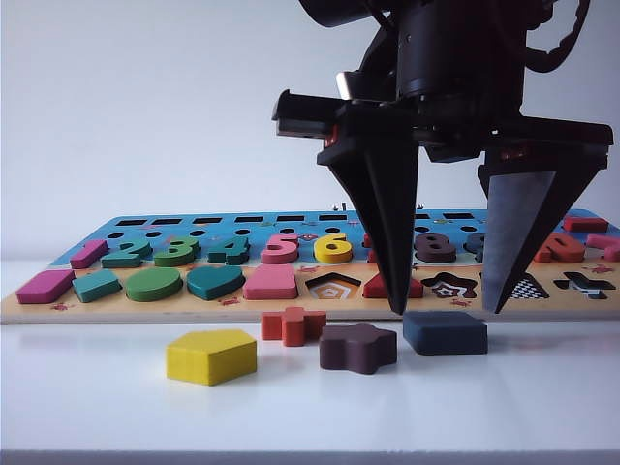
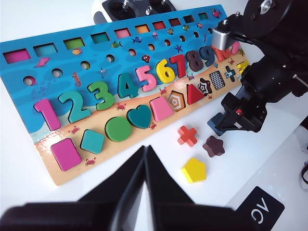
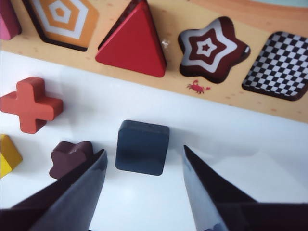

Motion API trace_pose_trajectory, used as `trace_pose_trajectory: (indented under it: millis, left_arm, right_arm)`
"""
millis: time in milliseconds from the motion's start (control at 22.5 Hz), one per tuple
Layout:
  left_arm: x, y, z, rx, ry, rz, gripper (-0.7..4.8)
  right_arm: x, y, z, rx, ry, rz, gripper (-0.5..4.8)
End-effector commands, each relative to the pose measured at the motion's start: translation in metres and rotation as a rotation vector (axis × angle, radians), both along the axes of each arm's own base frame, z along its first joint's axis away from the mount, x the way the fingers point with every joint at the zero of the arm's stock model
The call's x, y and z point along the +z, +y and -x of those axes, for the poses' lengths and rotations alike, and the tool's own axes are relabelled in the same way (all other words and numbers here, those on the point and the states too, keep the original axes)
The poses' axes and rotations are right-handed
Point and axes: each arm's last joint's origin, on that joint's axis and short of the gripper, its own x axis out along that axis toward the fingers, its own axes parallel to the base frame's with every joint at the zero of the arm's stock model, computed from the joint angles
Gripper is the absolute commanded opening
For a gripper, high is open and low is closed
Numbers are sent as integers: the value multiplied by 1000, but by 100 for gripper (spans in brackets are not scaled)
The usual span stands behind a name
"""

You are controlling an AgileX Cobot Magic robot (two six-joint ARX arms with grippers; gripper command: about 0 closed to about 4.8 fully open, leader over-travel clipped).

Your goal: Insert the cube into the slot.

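Observation:
My right gripper grabs the navy cube's opposite sides next, to fit the cube [image 3: 142, 147] into the checkered slot [image 3: 279, 65].
The cube [image 1: 445, 332] [image 3: 142, 147], a flat navy block with rounded corners, lies on the white table just in front of the puzzle board [image 1: 145, 308]. My right gripper [image 1: 449, 311] [image 3: 144, 150] hangs point-down over it. It is open, one finger on each side of the cube, with a gap on both sides and the tips about level with the cube's top. The slot [image 1: 526, 288] [image 3: 277, 65] [image 2: 217, 80], a square recess with a checkered floor, lies in the board a little behind and to the right of the cube. My left gripper [image 2: 146, 149] is shut and empty, off to the board's left.
A dark brown star [image 1: 357, 347] [image 3: 71, 158] lies close to the cube's left, near one right finger. An orange cross [image 1: 293, 325] and a yellow pentagon [image 1: 210, 356] lie further left. A red triangle [image 3: 132, 41] sits in the board. A controller [image 2: 134, 7] lies behind the board.

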Motion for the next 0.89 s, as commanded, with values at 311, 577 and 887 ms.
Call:
trace_pose_trajectory:
  millis: [311, 577, 887]
  left_arm:
    - [2, 0, 0, -3, -22, -1, 7]
    - [2, 0, 0, -3, -22, -1, 7]
    - [2, 0, 0, -3, -22, -1, 7]
  right_arm:
    - [1, 0, -1, -24, -10, -1, 281]
    - [1, 1, 0, -52, -2, -8, 272]
    - [-4, 4, -2, -76, 26, -21, 265]
